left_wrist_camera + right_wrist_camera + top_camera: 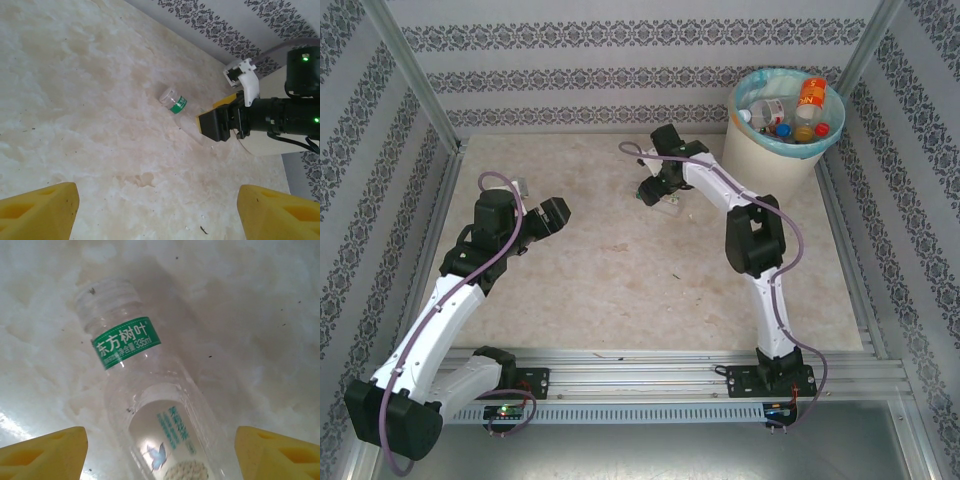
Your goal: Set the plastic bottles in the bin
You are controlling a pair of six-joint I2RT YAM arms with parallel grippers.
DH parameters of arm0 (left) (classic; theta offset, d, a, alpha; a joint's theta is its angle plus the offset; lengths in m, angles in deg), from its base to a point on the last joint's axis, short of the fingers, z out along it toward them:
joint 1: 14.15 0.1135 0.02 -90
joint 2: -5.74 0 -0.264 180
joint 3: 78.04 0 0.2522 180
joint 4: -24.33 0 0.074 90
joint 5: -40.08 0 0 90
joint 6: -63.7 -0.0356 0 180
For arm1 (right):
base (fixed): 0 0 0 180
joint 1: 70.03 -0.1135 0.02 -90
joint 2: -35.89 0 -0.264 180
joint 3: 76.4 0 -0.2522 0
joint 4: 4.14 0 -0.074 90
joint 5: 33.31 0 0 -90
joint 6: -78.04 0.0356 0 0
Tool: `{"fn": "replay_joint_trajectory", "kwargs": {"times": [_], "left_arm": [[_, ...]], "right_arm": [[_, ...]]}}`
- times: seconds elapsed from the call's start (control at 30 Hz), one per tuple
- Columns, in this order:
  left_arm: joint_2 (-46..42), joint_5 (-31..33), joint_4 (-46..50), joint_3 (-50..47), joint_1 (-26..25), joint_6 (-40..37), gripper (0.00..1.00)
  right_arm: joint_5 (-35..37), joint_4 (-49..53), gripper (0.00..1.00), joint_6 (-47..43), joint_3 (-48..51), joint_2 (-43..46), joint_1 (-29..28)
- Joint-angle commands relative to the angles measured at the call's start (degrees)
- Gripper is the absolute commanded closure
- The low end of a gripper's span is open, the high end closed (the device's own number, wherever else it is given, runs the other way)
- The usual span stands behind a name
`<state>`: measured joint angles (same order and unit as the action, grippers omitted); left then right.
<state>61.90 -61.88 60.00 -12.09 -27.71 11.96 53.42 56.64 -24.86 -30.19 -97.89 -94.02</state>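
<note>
The bottle lies between my right gripper's fingers, but they stop above its body and closing would miss, so lowering comes first and it is too early to close.
A clear plastic bottle (150,390) with a whitish cap and a green neck label lies on its side on the marbled table; it also shows in the top view (668,206) and the left wrist view (173,101). My right gripper (160,452) hangs right over it, open, with one yellow finger on each side and a gap to the bottle on both. From above, this gripper (655,190) sits at the back middle. My left gripper (157,210) is open with nothing between its fingers, over the left of the table (555,215). The bin (760,155), cream with a teal liner, holds several bottles (790,112).
Patterned walls with metal posts close off the left, back and right of the table. The bin stands in the back right corner, just right of the right arm's forearm (715,185). An aluminium rail (650,375) carries both arm bases along the near edge.
</note>
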Motion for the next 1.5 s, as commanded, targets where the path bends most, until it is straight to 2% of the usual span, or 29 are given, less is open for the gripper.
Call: {"fn": "replay_joint_trajectory", "kwargs": {"times": [0.0, 0.27, 0.4, 0.53, 0.67, 0.93, 1.03, 1.17, 1.23, 1.33, 1.47], "left_arm": [[-1.29, 0.06, 1.73, 0.77, -0.82, -1.33, 0.17], [-2.02, 0.08, 1.82, 0.24, -0.77, -0.82, 0.17], [-2.16, 0.16, 1.82, 0.20, -0.78, -0.90, 0.17], [-2.16, 0.02, 1.47, 0.03, -0.79, -0.82, 0.17], [-2.21, 0.14, 0.86, -0.16, -0.79, -0.73, 0.17], [-1.40, -0.30, 0.28, 1.85, -1.26, -2.73, 0.18], [0.50, 0.43, 1.06, 5.09, -3.66, -5.24, 0.19], [4.81, 2.97, 2.12, 9.93, -9.46, -8.91, 0.19], [7.14, 3.18, 2.52, 11.67, -11.56, -9.60, 0.19], [9.45, 3.24, 2.38, 12.62, -13.41, -9.69, 0.19], [10.82, 3.64, 1.95, 12.53, -14.93, -9.27, 0.19]], "right_arm": [[2.55, 6.78, 0.22, -3.47, -5.67, -3.78, -0.35], [0.42, 11.49, 0.27, -5.24, -8.87, -7.54, -1.06], [0.67, 12.52, 0.36, -5.20, -9.08, -7.40, -1.06], [1.96, 13.79, 0.51, -4.66, -9.69, -6.31, -1.10], [-0.08, 14.69, 0.57, -1.92, -8.93, -0.92, -1.20], [-6.37, 9.54, 0.60, 6.73, -1.88, 19.85, -1.66], [-3.13, 7.93, 0.61, 9.40, -2.53, 25.86, -1.04], [5.72, 7.31, 0.63, 11.67, -8.13, 29.61, 1.59], [12.04, 8.03, 0.64, 11.95, -13.34, 28.85, 4.05], [15.84, 9.89, 0.63, 12.76, -20.79, 26.22, 7.55], [24.65, 12.48, 0.63, 12.08, -32.73, 19.35, 12.64]]}}
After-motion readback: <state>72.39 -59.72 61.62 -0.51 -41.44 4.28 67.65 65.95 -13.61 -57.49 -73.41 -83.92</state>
